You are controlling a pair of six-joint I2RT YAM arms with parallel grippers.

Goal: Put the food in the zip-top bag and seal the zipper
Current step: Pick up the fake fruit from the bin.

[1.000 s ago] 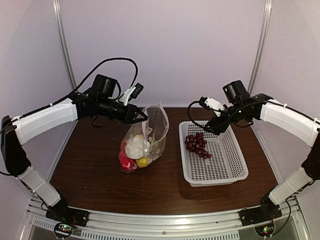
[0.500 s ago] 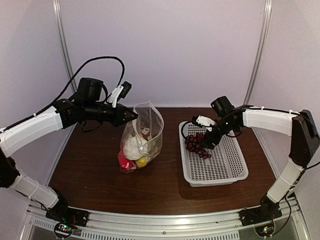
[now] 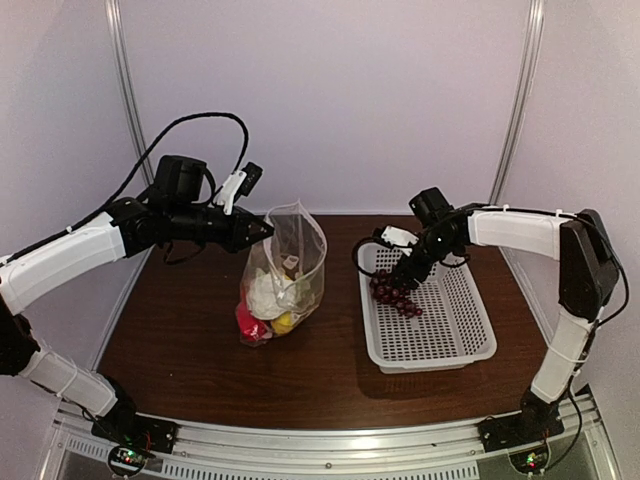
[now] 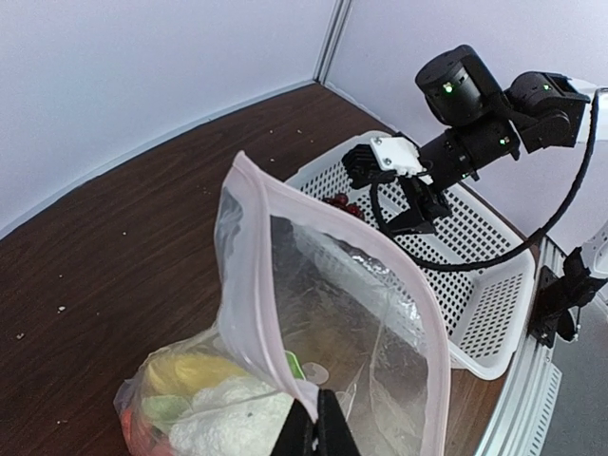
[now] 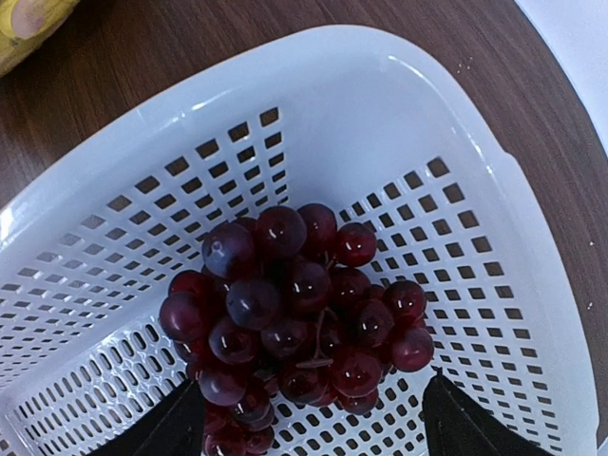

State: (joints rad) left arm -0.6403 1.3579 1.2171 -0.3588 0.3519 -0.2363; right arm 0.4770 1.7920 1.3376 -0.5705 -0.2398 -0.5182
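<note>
The grapes beside their exposed stem [image 3: 395, 285] are the part my right gripper will grab next, so the rest of the grapes stays free to go into the bag [image 3: 287, 272].
The clear dotted zip-top bag [image 3: 287, 272] stands on the table with its mouth held up. Inside it lie white cauliflower [image 3: 268, 293], a red pepper [image 3: 250, 322] and yellow pieces [image 3: 287, 323]. My left gripper [image 3: 266, 229] is shut on the bag's zipper edge [image 4: 249, 285]; its tips [image 4: 317, 429] pinch the rim. The dark purple grapes [image 3: 393, 290] lie in the white basket [image 3: 455, 330]. My right gripper [image 3: 402, 274] is open just above the grapes [image 5: 296, 318], with its fingers [image 5: 461, 427] on either side of the bunch.
The white perforated basket [image 5: 494, 218] sits right of the bag on the brown table [image 3: 180, 340]. The booth's back wall and metal posts [image 3: 128, 110] stand behind. The right arm's cable loops over the basket's far left corner [image 4: 380, 204].
My right gripper has come down and to the left over the grapes in the basket. My left arm moved left a little, pulling the bag's rim with it, then held still.
</note>
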